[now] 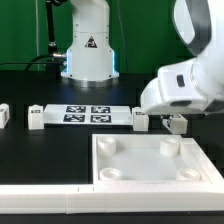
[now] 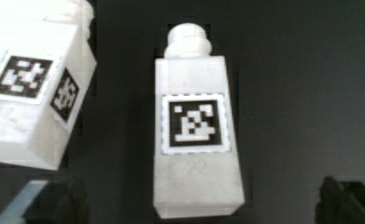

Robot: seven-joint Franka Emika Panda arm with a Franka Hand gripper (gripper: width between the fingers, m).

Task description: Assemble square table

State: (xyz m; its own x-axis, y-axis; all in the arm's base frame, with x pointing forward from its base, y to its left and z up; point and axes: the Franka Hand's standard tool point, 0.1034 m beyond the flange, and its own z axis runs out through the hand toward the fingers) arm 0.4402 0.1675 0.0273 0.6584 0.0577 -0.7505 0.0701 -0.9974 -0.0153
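The robot's open fingers are still above the tagged leg and would miss the leg if they closed now, so the gripper needs to go down first and then close on the leg.
In the wrist view, a white table leg (image 2: 197, 130) lies on the black table, showing a square tag and a rounded screw tip (image 2: 191, 38). My gripper (image 2: 193, 205) is open just above it, one dark finger (image 2: 37, 205) on each side and nothing held. A second tagged leg (image 2: 28, 90) lies close beside it. In the exterior view, my gripper (image 1: 163, 115) hangs low over two legs (image 1: 140, 120) (image 1: 176, 123) behind the square table slab (image 1: 150, 175), which lies with its corner sockets facing up. Two more legs (image 1: 36, 117) (image 1: 4, 115) lie at the exterior view's left.
The marker board (image 1: 85, 113) lies flat between the two pairs of legs. The robot's base (image 1: 88, 50) stands behind it. A long white bar (image 1: 40, 190) runs along the front edge, left of the slab.
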